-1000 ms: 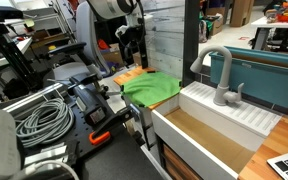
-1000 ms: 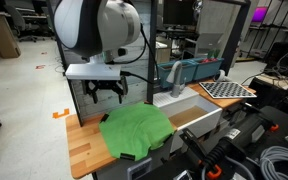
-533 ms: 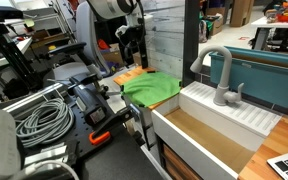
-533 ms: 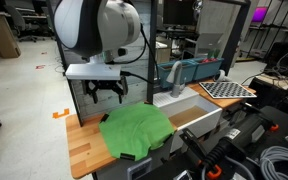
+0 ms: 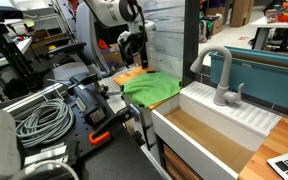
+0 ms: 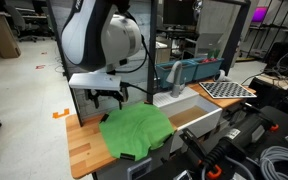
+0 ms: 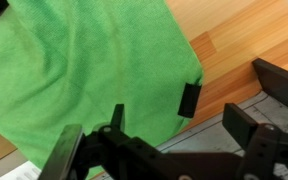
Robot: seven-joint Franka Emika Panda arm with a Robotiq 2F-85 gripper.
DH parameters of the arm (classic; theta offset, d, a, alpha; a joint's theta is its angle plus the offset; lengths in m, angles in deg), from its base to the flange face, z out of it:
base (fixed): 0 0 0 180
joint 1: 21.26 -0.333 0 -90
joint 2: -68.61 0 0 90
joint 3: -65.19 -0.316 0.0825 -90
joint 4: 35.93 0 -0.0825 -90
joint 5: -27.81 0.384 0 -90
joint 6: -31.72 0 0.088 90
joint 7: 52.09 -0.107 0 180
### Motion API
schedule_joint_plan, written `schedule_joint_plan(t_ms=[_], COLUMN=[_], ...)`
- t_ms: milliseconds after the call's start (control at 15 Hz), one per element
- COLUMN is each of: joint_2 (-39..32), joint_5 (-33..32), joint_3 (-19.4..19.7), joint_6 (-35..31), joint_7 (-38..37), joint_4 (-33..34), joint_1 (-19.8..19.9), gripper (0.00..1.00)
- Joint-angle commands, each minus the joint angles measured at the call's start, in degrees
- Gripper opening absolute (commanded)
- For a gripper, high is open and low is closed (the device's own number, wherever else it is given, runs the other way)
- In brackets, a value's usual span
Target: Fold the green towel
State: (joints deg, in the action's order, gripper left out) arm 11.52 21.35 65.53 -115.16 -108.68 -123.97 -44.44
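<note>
My gripper should next grab the green towel [image 5: 151, 88] by its far edge, at the corner with the black patch, to fold that corner over the rest.
The green towel [image 5: 151, 88] lies rumpled on the wooden countertop [image 5: 127, 76] beside the white sink basin [image 5: 206, 140]. It also shows in an exterior view [image 6: 136, 130] and fills the upper left of the wrist view [image 7: 84, 60]. My gripper [image 6: 109, 97] hangs a little above the towel's far edge, open and empty; it also shows in an exterior view [image 5: 134, 55]. In the wrist view my gripper [image 7: 154, 107] has both fingertips spread over the towel's edge, one of them [image 7: 191, 100] at the border with the bare wood [image 7: 239, 40].
A grey faucet [image 5: 222, 75] stands at the sink's back. A drying rack [image 6: 229, 90] lies beyond the basin. Coiled cables [image 5: 44, 120] and clamps crowd the near side. The countertop [image 6: 84, 148] ends just past the towel.
The arm has tilted and the gripper has come down slightly toward the towel's far edge. The towel has not moved.
</note>
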Motion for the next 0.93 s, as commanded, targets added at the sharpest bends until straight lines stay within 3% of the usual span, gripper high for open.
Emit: schedule_joint_plan(t_ms=[0, 200, 867], joint_2=[-4.1, -6.8, -14.2], joint_5=[2.4, 3.1, 4.4], joint_3=[0.7, 1.2, 0.3], joint_6=[-3.7, -5.4, -1.9], joint_7=[0.0, 0.0, 1.4], joint_4=[4.0, 6.7, 16.6], joint_1=[-0.7, -1.3, -1.6], gripper=[1.00, 1.00, 1.00])
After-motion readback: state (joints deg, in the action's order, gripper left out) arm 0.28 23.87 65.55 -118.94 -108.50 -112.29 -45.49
